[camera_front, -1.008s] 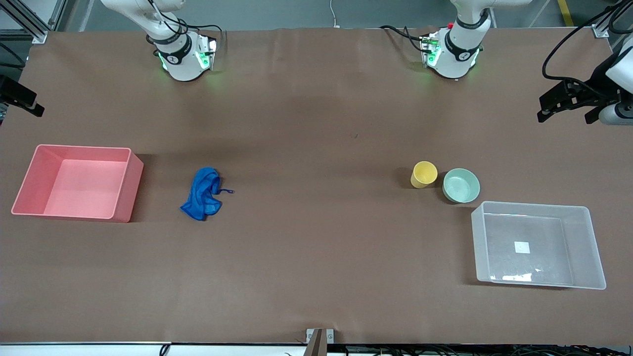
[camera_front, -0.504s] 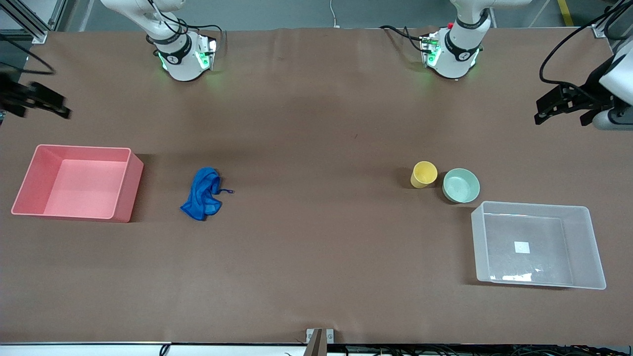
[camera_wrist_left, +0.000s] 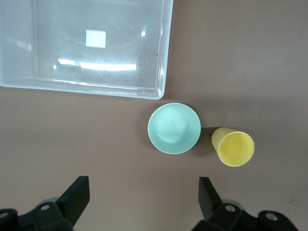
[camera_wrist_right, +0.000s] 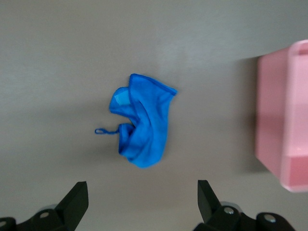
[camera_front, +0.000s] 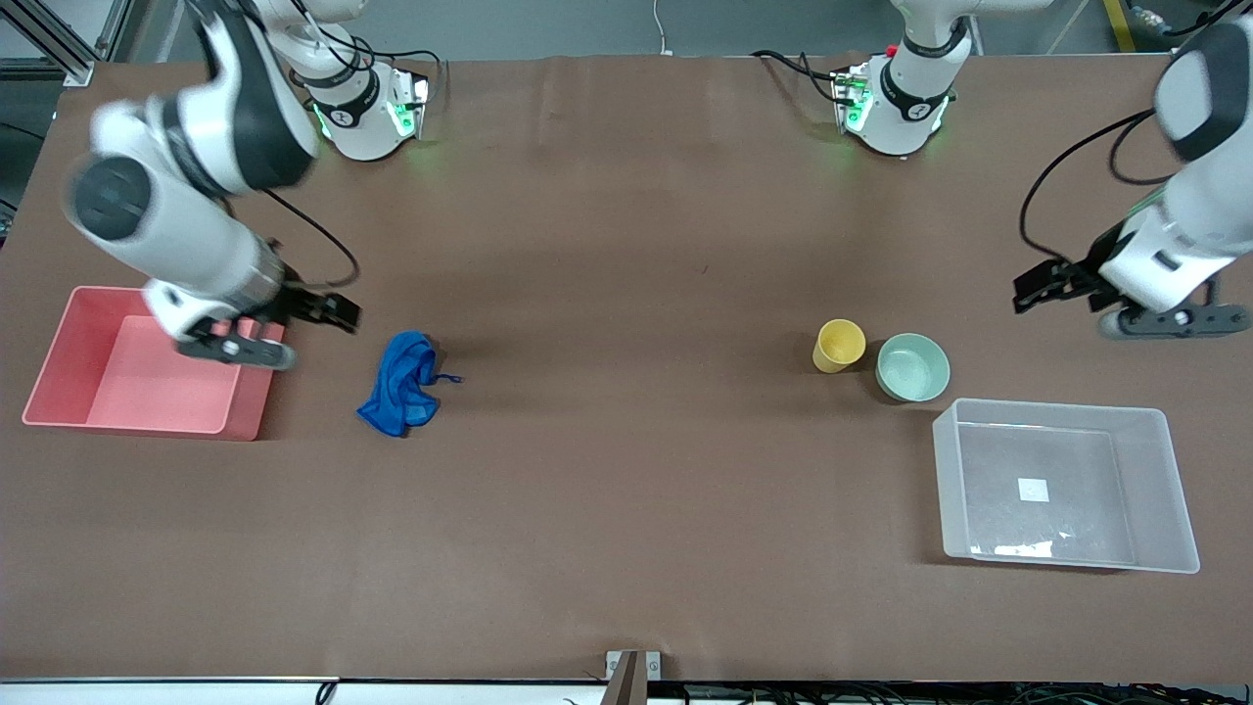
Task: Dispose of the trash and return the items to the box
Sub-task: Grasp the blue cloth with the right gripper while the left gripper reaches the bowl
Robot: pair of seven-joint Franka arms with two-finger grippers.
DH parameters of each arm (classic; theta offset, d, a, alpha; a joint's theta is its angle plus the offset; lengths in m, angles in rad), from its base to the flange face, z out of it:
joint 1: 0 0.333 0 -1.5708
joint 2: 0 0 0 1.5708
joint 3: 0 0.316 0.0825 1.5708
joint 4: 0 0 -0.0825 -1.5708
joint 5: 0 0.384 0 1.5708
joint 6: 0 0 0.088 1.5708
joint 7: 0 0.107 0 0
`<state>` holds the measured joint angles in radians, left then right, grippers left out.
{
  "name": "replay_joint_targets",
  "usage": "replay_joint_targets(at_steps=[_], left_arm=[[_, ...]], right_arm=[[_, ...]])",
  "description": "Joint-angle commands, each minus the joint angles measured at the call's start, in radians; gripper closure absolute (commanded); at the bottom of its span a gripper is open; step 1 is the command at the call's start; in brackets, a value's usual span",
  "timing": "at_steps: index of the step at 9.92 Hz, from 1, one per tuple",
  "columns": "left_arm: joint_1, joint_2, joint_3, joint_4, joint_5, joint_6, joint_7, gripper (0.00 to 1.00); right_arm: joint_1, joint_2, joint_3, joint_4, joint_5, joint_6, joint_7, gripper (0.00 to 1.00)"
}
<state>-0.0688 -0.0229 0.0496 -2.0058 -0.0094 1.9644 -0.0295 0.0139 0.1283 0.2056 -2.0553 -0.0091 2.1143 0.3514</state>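
Note:
The blue cloth needs to return to the pink bin, so my right gripper should grab it by the fabric [camera_front: 432, 378] next.
The blue cloth wad [camera_front: 399, 384] lies on the table beside the pink bin; it also shows in the right wrist view [camera_wrist_right: 142, 125]. My right gripper [camera_front: 237, 352] hangs open and empty in the air over the pink bin's edge next to the cloth, with nothing between its fingers [camera_wrist_right: 142, 185]. The yellow cup [camera_front: 839, 346] and the mint-green bowl [camera_front: 912, 367] stand side by side, upright, just farther from the front camera than the clear box [camera_front: 1175, 490]. My left gripper [camera_front: 1170, 325] hangs open and empty in the air near them [camera_wrist_left: 143, 182]. Cup [camera_wrist_left: 233, 147], bowl [camera_wrist_left: 174, 128] and box [camera_wrist_left: 166, 57] show below it.
A pink rectangular bin [camera_front: 59, 362] sits at the right arm's end of the table, seen partly in the right wrist view [camera_wrist_right: 284, 120]. The clear box holds nothing but its white label [camera_front: 1033, 490]. Brown table surface lies between the cloth and the cup.
Both arms have swung in from the table's ends. The right gripper came over the pink bin's edge by the cloth; the left came nearer the bowl and box. No object moved.

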Motion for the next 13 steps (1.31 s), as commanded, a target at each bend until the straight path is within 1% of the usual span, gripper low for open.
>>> replay_joint_targets(at_steps=[1,2,3,6,7,8,9,10,11,12,13], left_arm=[[0.000,-0.017,0.009,-0.213,0.016,0.202,0.014,0.00],[0.000,0.009,0.007,-0.297,0.016,0.338,0.014,0.00],[-0.002,0.052,0.009,-0.338,0.016,0.437,0.014,0.00],[0.000,0.199,0.007,-0.341,0.016,0.568,0.013,0.01],[0.000,0.257,0.007,-0.341,0.016,0.638,0.014,0.01],[0.000,0.308,0.007,-0.341,0.016,0.696,0.011,0.01],[0.000,0.339,0.007,-0.341,0.016,0.735,0.011,0.02],[0.000,0.362,0.007,-0.340,0.016,0.760,0.011,0.10],[0.001,0.379,0.006,-0.337,0.011,0.793,-0.006,0.49],[0.001,0.383,0.007,-0.338,0.011,0.801,-0.004,0.85],[0.000,0.389,0.006,-0.338,0.011,0.801,-0.006,0.99]], right_arm=[[-0.003,0.106,0.002,-0.121,-0.020,0.242,0.021,0.00],[-0.008,0.161,0.000,-0.147,-0.063,0.338,0.017,0.00],[-0.008,0.224,0.001,-0.146,-0.106,0.393,0.021,0.00],[0.001,0.290,0.000,-0.147,-0.106,0.479,0.021,0.01],[0.001,0.303,0.000,-0.150,-0.111,0.486,0.021,0.04],[0.001,0.304,0.000,-0.155,-0.112,0.486,0.020,0.26],[0.004,0.307,0.000,-0.158,-0.114,0.486,0.020,0.59],[0.004,0.309,0.001,-0.164,-0.112,0.484,0.021,0.84],[0.004,0.312,0.002,-0.164,-0.112,0.481,0.041,0.98],[0.015,0.317,0.002,-0.161,-0.114,0.480,0.084,0.99],[0.023,0.310,0.002,-0.151,-0.112,0.474,0.104,0.99]])
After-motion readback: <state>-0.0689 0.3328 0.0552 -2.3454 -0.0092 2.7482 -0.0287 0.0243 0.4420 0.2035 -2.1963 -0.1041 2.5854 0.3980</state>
